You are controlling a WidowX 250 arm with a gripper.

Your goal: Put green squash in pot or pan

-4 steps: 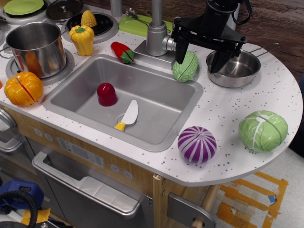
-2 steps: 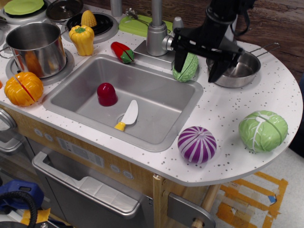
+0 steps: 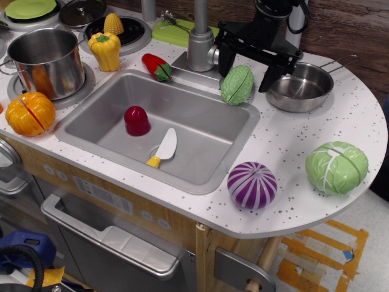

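Observation:
My gripper grabs the green squash by its bumpy middle (image 3: 237, 86) next and puts it in the steel frying pan (image 3: 299, 89).
The green squash (image 3: 237, 86) lies on the white counter at the back right corner of the sink, with its dark seam showing. The shiny steel frying pan (image 3: 299, 89) sits just right of it, empty, its wire handle pointing to the back right. My black gripper (image 3: 245, 78) hangs open just above and behind the squash. One finger (image 3: 225, 62) is on the squash's left, and the other (image 3: 267, 79) is between the squash and the pan. It holds nothing.
The faucet (image 3: 200, 42) stands just left of the gripper. The sink (image 3: 200, 131) holds a red toy (image 3: 137, 120) and a toy knife (image 3: 163, 148). A purple onion (image 3: 251, 185) and a pale cabbage (image 3: 337, 167) are at the front right. A stockpot (image 3: 47, 61), a yellow pepper (image 3: 105, 50) and a red pepper (image 3: 157, 67) are on the left.
The open gripper has moved slightly left, its fingers still on either side of the squash. The squash stays on the counter by the pan.

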